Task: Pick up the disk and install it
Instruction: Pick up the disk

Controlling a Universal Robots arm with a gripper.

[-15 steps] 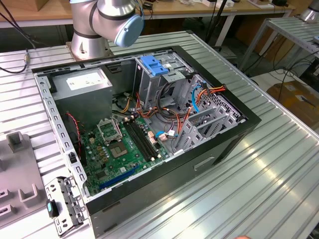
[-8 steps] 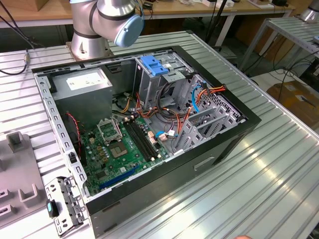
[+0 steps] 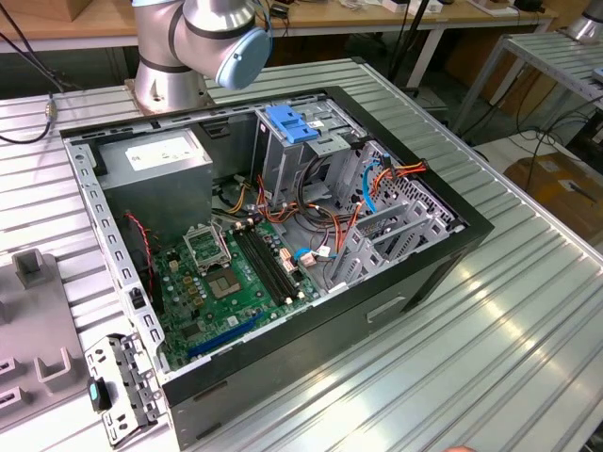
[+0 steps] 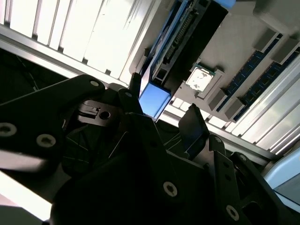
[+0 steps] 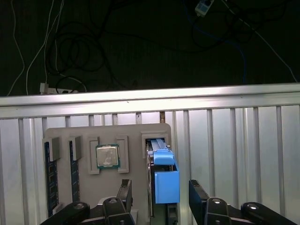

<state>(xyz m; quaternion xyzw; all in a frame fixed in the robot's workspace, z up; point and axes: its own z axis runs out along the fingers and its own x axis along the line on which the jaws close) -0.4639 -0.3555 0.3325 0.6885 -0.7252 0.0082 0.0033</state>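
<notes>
My gripper grabs the disk by its blue bar (image 5: 167, 186) next, since the bar sticks up and the disk stands on edge down in the tray slot (image 5: 156, 136).
The disk (image 5: 165, 178) stands on edge in a slot of a grey holder tray (image 5: 108, 133), its blue plastic rail facing the camera. My gripper (image 5: 161, 190) is open, with one dark finger on each side of the disk's blue end and a gap to both. In the second wrist view the gripper (image 4: 161, 105) straddles the same blue end of the disk (image 4: 152, 101), whose long edge runs away from the fingers. The open computer case (image 3: 283, 235) lies on the table, and its metal drive cage with a blue handle (image 3: 292, 127) stands at the far side.
A processor chip (image 5: 107, 156) and memory sticks (image 5: 49, 173) sit in the same tray beside the disk. The case holds a green motherboard (image 3: 226, 282), loose cables (image 3: 320, 217) and a grey power supply (image 3: 155, 165). A metal bracket (image 3: 118, 386) lies by the case's near corner.
</notes>
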